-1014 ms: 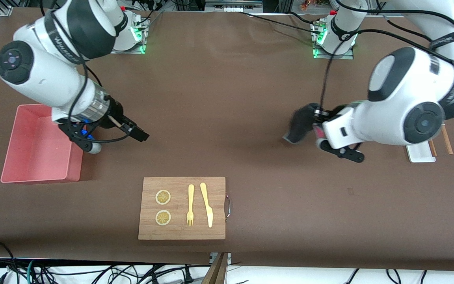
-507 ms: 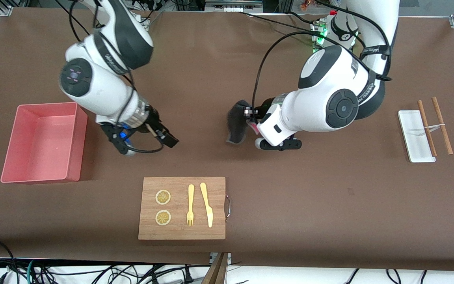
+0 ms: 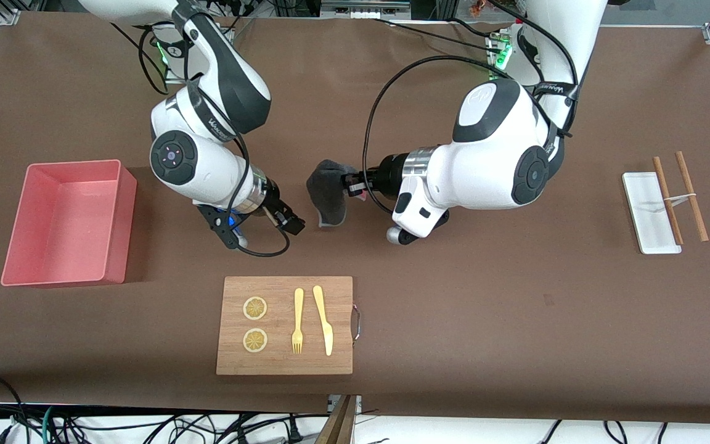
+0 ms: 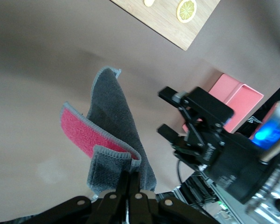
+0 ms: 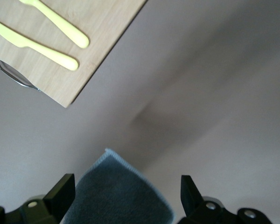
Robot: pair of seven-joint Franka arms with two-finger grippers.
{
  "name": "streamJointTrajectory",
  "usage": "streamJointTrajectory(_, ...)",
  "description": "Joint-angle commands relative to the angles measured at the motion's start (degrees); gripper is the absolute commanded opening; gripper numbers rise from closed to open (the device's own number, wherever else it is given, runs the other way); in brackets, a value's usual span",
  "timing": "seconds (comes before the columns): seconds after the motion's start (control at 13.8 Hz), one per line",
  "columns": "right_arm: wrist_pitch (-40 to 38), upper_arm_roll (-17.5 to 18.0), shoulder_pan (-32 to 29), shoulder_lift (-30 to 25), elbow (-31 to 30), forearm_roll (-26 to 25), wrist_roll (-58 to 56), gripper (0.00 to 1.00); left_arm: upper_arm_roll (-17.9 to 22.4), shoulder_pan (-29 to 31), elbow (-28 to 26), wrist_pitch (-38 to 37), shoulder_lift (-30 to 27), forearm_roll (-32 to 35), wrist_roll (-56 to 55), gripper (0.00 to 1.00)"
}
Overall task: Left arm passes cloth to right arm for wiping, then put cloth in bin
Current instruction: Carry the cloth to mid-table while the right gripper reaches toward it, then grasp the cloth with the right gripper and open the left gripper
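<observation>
The grey cloth should be grabbed next with my right gripper by its loose hanging end [image 3: 323, 193] [image 5: 119, 189], so that my right gripper can take it over for wiping.
The dark grey cloth [image 3: 328, 196] hangs over the middle of the table, pinched at its upper edge by my left gripper [image 3: 352, 183], which is shut on it. In the left wrist view the cloth [image 4: 114, 135] shows a pink inner side, and the left gripper [image 4: 130, 179] clamps its fold. My right gripper [image 3: 291, 223] is open right beside the cloth; the left wrist view shows it [image 4: 170, 114] too. In the right wrist view the cloth's corner [image 5: 116, 198] lies between the spread fingers of the right gripper [image 5: 123, 189]. The pink bin [image 3: 119, 234] stands empty at the right arm's end.
A wooden board [image 3: 285, 325] with two lemon slices, a yellow fork [image 3: 297, 320] and a knife [image 3: 323, 319] lies nearer the front camera than the grippers. A white tray [image 3: 649, 213] with chopsticks [image 3: 679, 197] sits at the left arm's end.
The left arm carried the cloth from its own end to the table's middle. The right gripper moved from beside the bin to just beside the hanging cloth.
</observation>
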Motion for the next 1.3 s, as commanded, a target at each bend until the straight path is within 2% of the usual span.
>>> streamJointTrajectory(0.0, 0.8, -0.3, 1.2, 1.1, -0.2, 2.4, 2.6, 1.0, 0.8, -1.4, 1.9, 2.2, 1.2, -2.2, -4.2, 0.0)
streamJointTrajectory(0.29, 0.7, -0.3, 2.8, 3.1, -0.4, 8.5, 6.1, 1.0, 0.8, -1.7, 1.9, 2.4, 1.2, -2.2, -5.0, 0.0)
streamJointTrajectory(0.43, 0.4, -0.3, 2.9, 3.9, -0.4, 9.9, 6.7, 1.0, 0.8, -1.7, 1.9, 2.4, 1.2, -2.2, -5.0, 0.0)
streamJointTrajectory(0.51, 0.1, -0.3, 2.9, 4.2, -0.5, 11.4, 6.7, 0.97, 0.8, -1.7, 1.9, 2.4, 1.2, -2.2, -5.0, 0.0)
streamJointTrajectory(0.58, 0.0, -0.3, 2.9, 4.4, -0.5, 12.9, 6.7, 0.81, 0.8, -1.7, 1.9, 2.4, 1.2, -2.2, -5.0, 0.0)
streamJointTrajectory(0.65, 0.0, -0.3, 2.9, 4.6, -0.6, 13.9, 6.7, 0.6, 0.8, -1.7, 1.9, 2.4, 1.2, -2.2, -5.0, 0.0)
streamJointTrajectory(0.87, 0.0, -0.3, 2.6, 4.7, -0.5, 17.6, 6.8, 0.08, 0.8, -1.7, 1.9, 2.4, 1.2, -2.2, -5.0, 0.0)
streamJointTrajectory(0.94, 0.0, -0.3, 2.4, 4.7, -0.5, 19.4, 6.9, 0.0, 0.8, -1.7, 1.9, 2.4, 1.2, -2.2, -5.0, 0.0)
streamJointTrajectory(1.01, 0.1, -0.4, 2.2, 4.7, -0.5, 21.1, 7.9, 0.0, 0.8, -1.7, 1.9, 2.4, 1.2, -2.2, -5.0, 0.0)
streamJointTrajectory(1.23, 0.2, -0.5, 2.1, 5.0, -0.3, 21.4, 8.0, 0.0, 0.8, -1.7, 1.9, 2.4, 1.2, -2.2, -5.0, 0.0)
